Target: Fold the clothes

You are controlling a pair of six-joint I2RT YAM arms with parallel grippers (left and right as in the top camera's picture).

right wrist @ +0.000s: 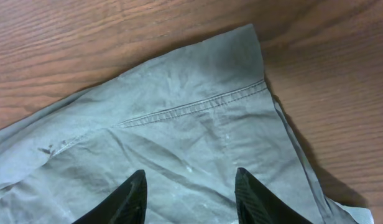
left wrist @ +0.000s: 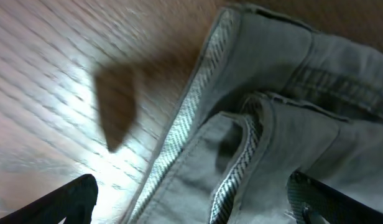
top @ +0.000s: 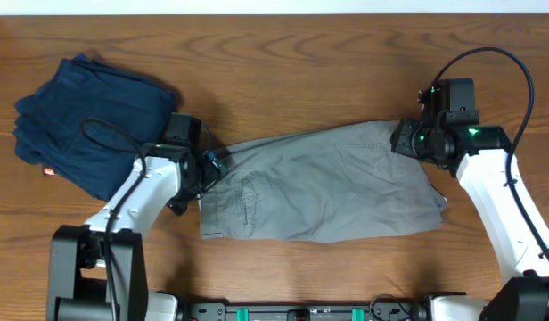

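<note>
My left gripper should move about 3 cm to the right and lower about 2 cm before it closes on the waistband. In the left wrist view my left gripper's fingers are still above the waistband (left wrist: 241, 143), so it's too early to close.
The gray shorts (top: 319, 183) lie flat across the middle of the table, waistband to the left, leg hems to the right. My left gripper (top: 208, 169) is open at the waistband's upper left corner; in the left wrist view its fingers (left wrist: 191, 202) are still above the waistband (left wrist: 241, 143) and its striped lining. My right gripper (top: 406, 140) is open just above the upper right leg hem; in the right wrist view its fingers (right wrist: 190, 186) hover over the hem fabric (right wrist: 198, 124), holding nothing.
A dark navy folded garment (top: 87, 116) with a small red tag lies at the far left, beside the left arm. The wooden table (top: 283, 71) surrounds the shorts.
</note>
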